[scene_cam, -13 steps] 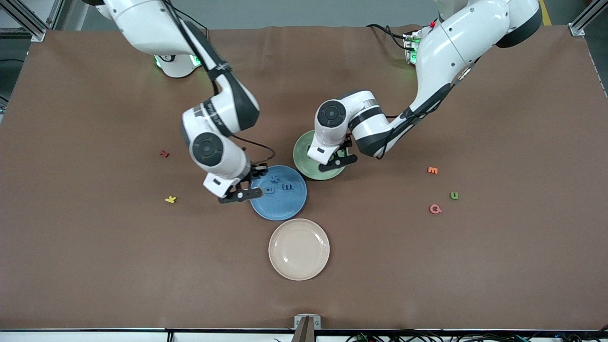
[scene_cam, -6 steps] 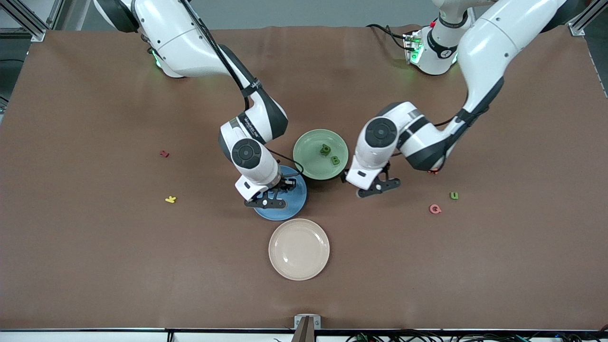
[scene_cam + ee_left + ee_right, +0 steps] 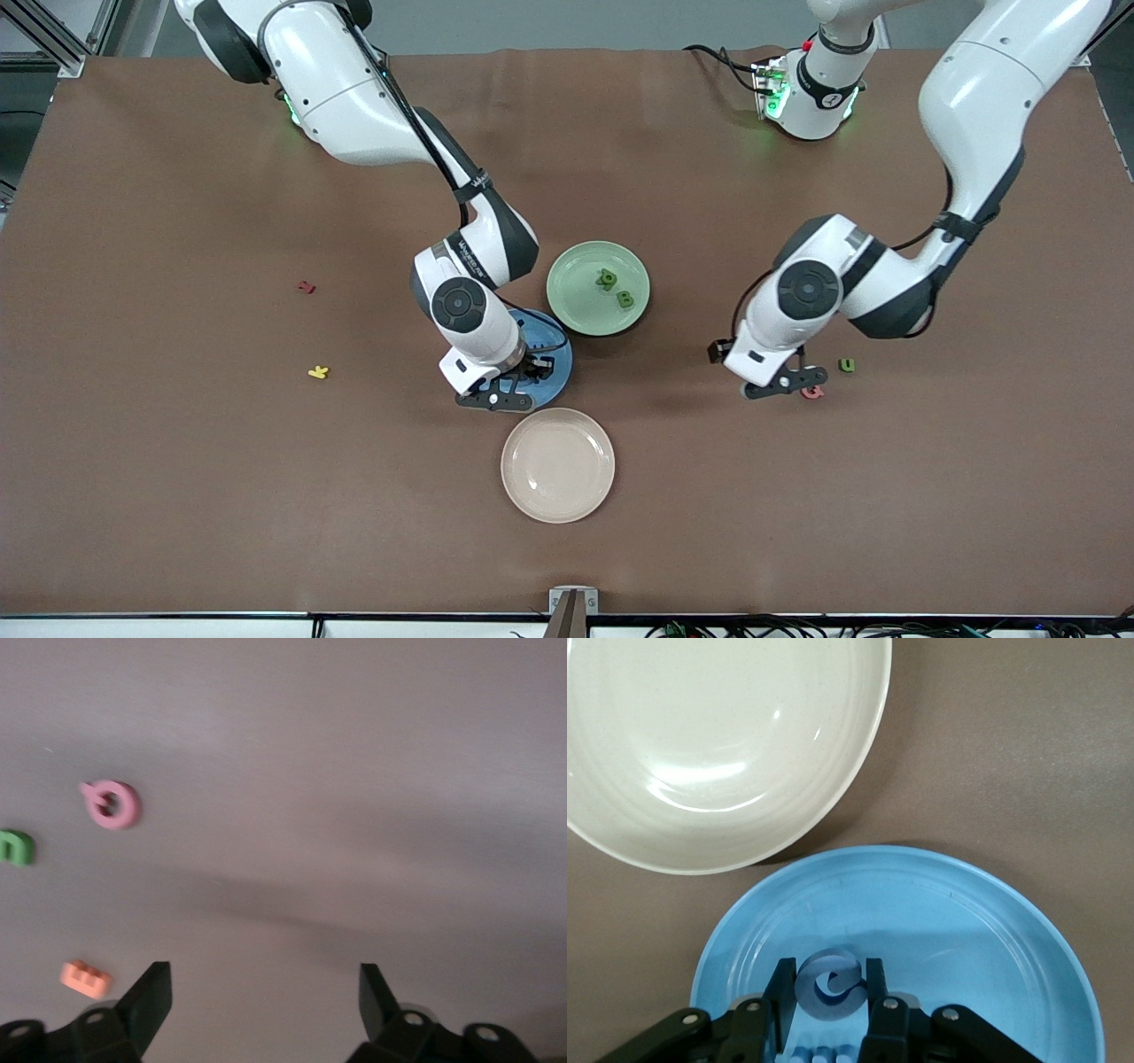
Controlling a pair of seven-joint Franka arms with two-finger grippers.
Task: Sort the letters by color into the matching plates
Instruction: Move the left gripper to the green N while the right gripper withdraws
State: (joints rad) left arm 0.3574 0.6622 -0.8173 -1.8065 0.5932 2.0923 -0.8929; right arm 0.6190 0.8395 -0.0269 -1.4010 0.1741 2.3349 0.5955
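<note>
My right gripper needs to open now, because the round blue letter (image 3: 831, 997) is inside the blue plate's rim (image 3: 1045, 930) and would lie in the plate.
My right gripper (image 3: 503, 396) hangs over the blue plate (image 3: 555, 356), shut on a round blue letter (image 3: 828, 986). Another blue letter (image 3: 825, 1054) lies in the blue plate (image 3: 966, 930) just under the fingers. The pale green plate (image 3: 574, 292) holds two green letters (image 3: 607, 279) (image 3: 625, 299). My left gripper (image 3: 785, 385) is open and empty over bare table toward the left arm's end. A loose green letter (image 3: 848, 364) lies beside it. In the left wrist view my left gripper (image 3: 266, 992) has this green letter (image 3: 13, 848) off to one side.
A beige plate (image 3: 558, 465) sits nearer the front camera than the blue plate; its rim (image 3: 700, 744) almost touches it. A pink letter (image 3: 811, 391) (image 3: 113, 804) and an orange letter (image 3: 86, 978) lie by the left gripper. Red (image 3: 306, 286) and yellow (image 3: 318, 372) letters lie toward the right arm's end.
The left arm swung away from the green plate to the loose letters, uncovering two green letters in that plate. The right gripper moved in over the blue plate with its blue letter.
</note>
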